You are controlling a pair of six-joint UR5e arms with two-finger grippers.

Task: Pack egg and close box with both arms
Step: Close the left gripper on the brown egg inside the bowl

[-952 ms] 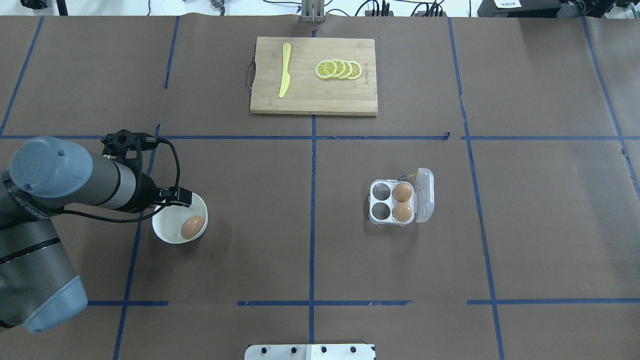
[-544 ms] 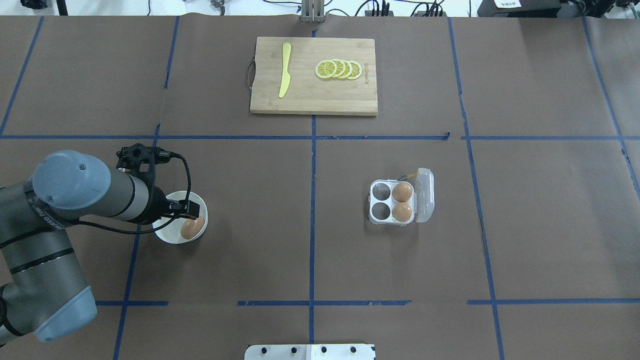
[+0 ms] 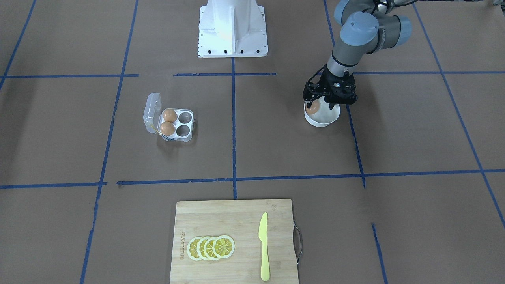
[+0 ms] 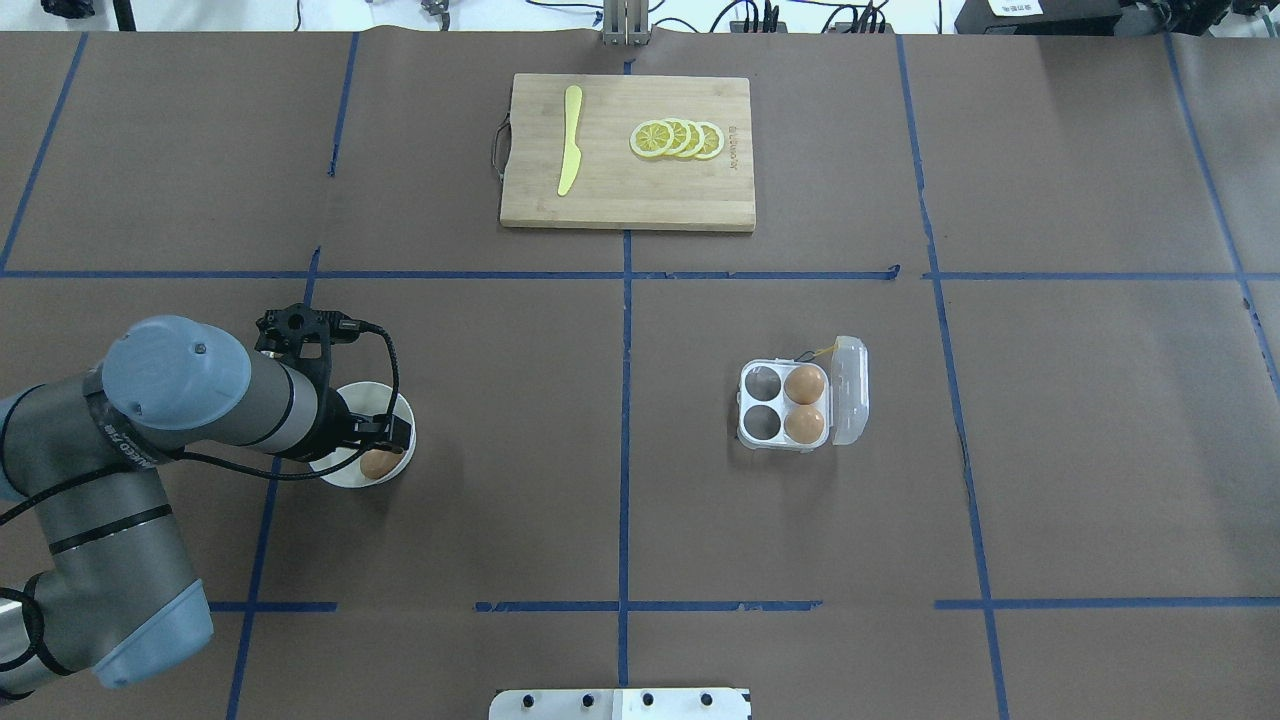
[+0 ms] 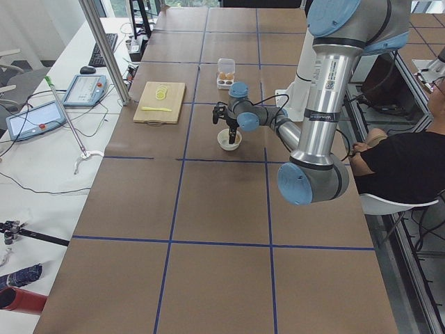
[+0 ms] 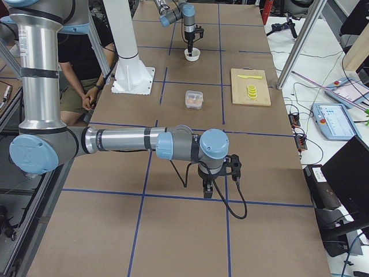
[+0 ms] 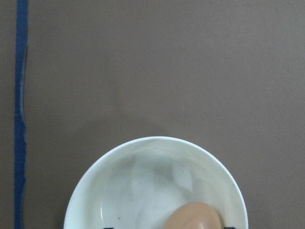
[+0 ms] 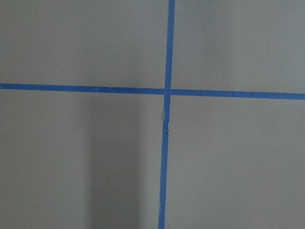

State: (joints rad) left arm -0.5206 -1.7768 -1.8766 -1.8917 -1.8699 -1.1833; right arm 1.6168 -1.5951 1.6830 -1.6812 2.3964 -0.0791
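The left gripper should next grab the orange-brown egg around its rounded shell (image 3: 312,107), so that the robot can pack it into the egg carton (image 3: 177,124).
An orange-brown egg (image 3: 314,107) lies in a round white bowl (image 3: 324,120) on the robot's left side. It also shows in the overhead view (image 4: 378,464) and in the left wrist view (image 7: 193,217). My left gripper (image 3: 318,106) is down in the bowl, open, with its fingers on either side of the egg. The clear egg carton (image 4: 748,437) stands right of centre with its lid (image 4: 850,390) open. It holds two eggs (image 4: 805,384) in its right cells; its left cells are bare. My right gripper (image 6: 207,189) hangs over bare table; I cannot tell its state.
A wooden cutting board (image 4: 627,195) with a yellow knife (image 4: 570,140) and lemon slices (image 4: 678,138) lies at the far side. The white robot base (image 3: 232,27) stands at the near edge. Blue tape lines cross the brown table.
My left arm has swung toward the bowl and lowered. Its gripper has moved from the bowl's edge to over the egg.
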